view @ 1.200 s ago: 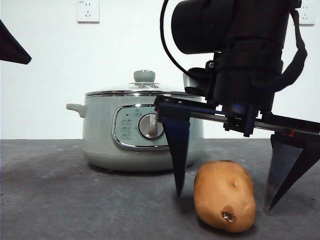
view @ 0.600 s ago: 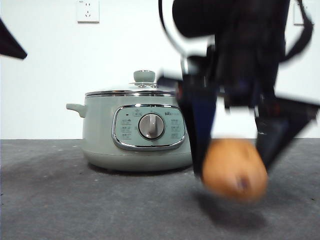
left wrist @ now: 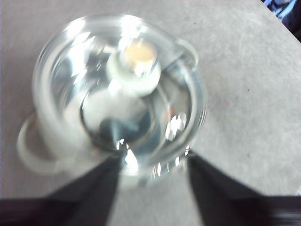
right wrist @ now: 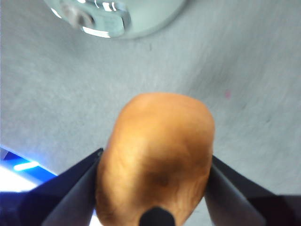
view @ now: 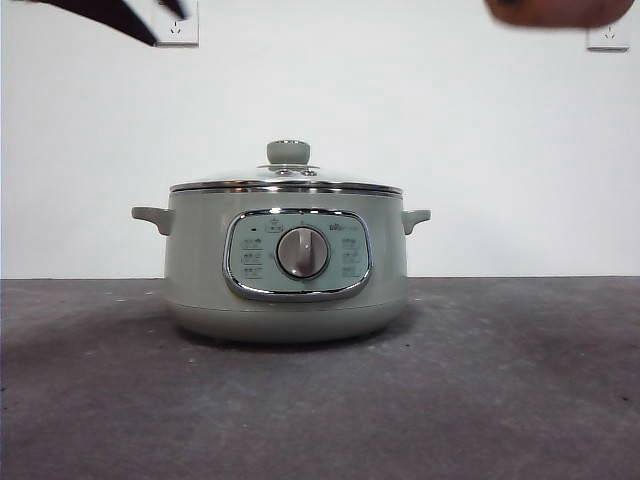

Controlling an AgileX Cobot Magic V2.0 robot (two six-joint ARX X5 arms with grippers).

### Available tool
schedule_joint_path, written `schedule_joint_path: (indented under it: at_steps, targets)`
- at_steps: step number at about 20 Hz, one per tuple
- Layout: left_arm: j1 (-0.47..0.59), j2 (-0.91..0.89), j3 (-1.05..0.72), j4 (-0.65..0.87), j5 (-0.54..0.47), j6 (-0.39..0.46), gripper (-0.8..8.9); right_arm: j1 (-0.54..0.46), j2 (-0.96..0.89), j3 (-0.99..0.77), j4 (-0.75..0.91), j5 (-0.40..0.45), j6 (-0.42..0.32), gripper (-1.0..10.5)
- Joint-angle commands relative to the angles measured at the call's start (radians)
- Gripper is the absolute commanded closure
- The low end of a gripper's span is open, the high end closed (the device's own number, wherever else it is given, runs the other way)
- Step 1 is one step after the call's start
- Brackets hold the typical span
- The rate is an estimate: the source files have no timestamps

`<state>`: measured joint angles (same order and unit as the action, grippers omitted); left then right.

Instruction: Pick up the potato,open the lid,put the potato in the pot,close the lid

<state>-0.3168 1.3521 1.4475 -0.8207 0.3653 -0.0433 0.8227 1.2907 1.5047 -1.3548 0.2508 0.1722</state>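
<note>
The left gripper picks up the glass lid by its narrow knob next, since the lid spreads across the whole pot, too wide for the gripper's fingers.
The sage-green pot stands mid-table with the glass lid closed on it. From above, my left gripper hangs open over the lid, its jaws apart and short of the knob. Its arm shows only as a black tip at the top left of the front view. My right gripper is shut on the golden-brown potato, held high above the table to the right of the pot. Only the potato's underside shows at the front view's top edge.
The grey table spreads bare in front of and to the right of the pot. Two wall sockets sit on the white wall behind. The table's edge shows near the right gripper.
The right gripper shut on the potato and lifted it off the table to the top of the front view. The left arm's tip moved inward at the top left.
</note>
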Motion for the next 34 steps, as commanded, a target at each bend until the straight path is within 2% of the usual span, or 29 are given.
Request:
schedule_joint_path:
  at_steps: [1, 4, 6, 10, 14, 17, 22, 24, 29, 31, 34]
  targets:
    - [-0.035, 0.135, 0.169, -0.052, -0.055, 0.030, 2.69, 0.001, -0.046, -0.003, -0.019, 0.003, -0.070, 9.6]
    - [-0.064, 0.311, 0.382, -0.112, -0.124, 0.029, 2.42, 0.001, -0.099, -0.003, -0.019, 0.003, -0.063, 9.6]
    - [-0.076, 0.415, 0.502, -0.145, -0.131, 0.036, 1.14, 0.001, -0.118, -0.003, -0.022, 0.002, -0.038, 9.6]
    - [-0.098, 0.570, 0.645, -0.188, -0.166, 0.075, 1.12, 0.001, -0.127, -0.003, -0.023, -0.001, -0.033, 9.6]
    - [-0.126, 0.632, 0.650, -0.180, -0.184, 0.127, 1.16, 0.001, -0.126, -0.003, -0.022, -0.001, -0.018, 9.6]
    - [-0.144, 0.657, 0.650, -0.164, -0.219, 0.132, 1.23, 0.001, -0.126, -0.003, -0.022, 0.000, -0.007, 9.6]
    - [-0.165, 0.681, 0.650, -0.178, -0.222, 0.124, 1.27, 0.001, -0.126, -0.004, -0.022, 0.000, 0.020, 9.6]
    - [-0.179, 0.692, 0.650, -0.183, -0.259, 0.125, 1.27, 0.001, -0.126, -0.004, -0.022, 0.000, 0.020, 9.6]
    - [-0.189, 0.696, 0.650, -0.174, -0.262, 0.126, 1.28, 0.001, -0.126, -0.004, -0.022, 0.000, 0.020, 9.6]
    - [-0.189, 0.697, 0.650, -0.186, -0.278, 0.127, 2.31, 0.001, -0.126, -0.004, -0.022, 0.000, 0.020, 9.6]
    - [-0.189, 0.713, 0.650, -0.205, -0.288, 0.127, 2.67, 0.001, -0.126, -0.004, -0.022, 0.000, 0.034, 9.6]
